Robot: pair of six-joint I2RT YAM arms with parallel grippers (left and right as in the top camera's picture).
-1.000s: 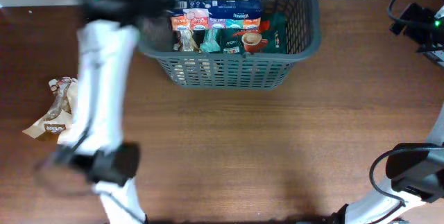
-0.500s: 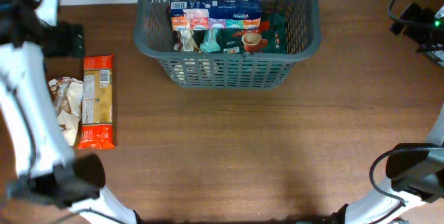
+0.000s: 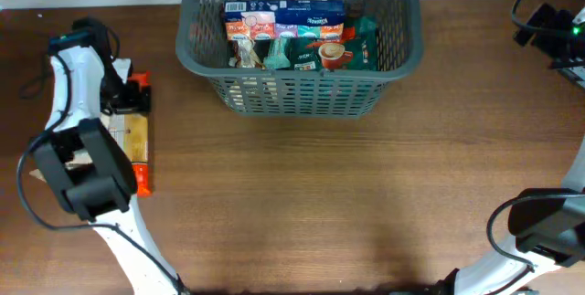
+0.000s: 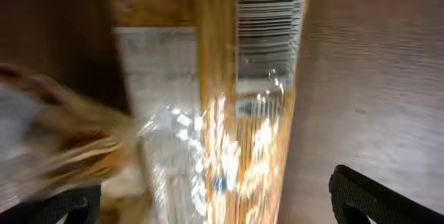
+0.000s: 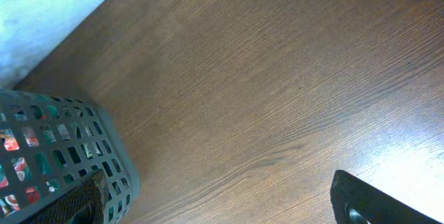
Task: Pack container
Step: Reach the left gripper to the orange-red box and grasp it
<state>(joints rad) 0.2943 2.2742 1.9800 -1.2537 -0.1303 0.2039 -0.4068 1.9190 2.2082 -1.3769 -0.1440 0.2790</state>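
The packet (image 4: 216,161) lies flat below the left gripper's fingers, so they would miss it if they closed now. The left gripper should go lower first.
The container (image 3: 302,74), a large dark grey lattice basket, stands at the back centre with several snack packets (image 3: 292,35) upright inside; its corner shows in the right wrist view (image 5: 62,161). A long orange and yellow packet (image 3: 137,140) lies flat on the table at the left. My left gripper (image 3: 119,103) is open just above its far end, fingers on either side of it (image 4: 215,196). The left wrist view is blurred. My right gripper (image 3: 553,39) is open and empty at the far right, over bare wood (image 5: 222,196).
A crumpled brown and white wrapper (image 4: 55,134) lies just left of the orange packet, mostly hidden under my left arm in the overhead view (image 3: 41,172). A white wall edge runs behind the basket. The table is dark wood.
My left arm has swung from the basket to the table's left side, and its gripper has come down over the orange packet. The right arm has not moved.
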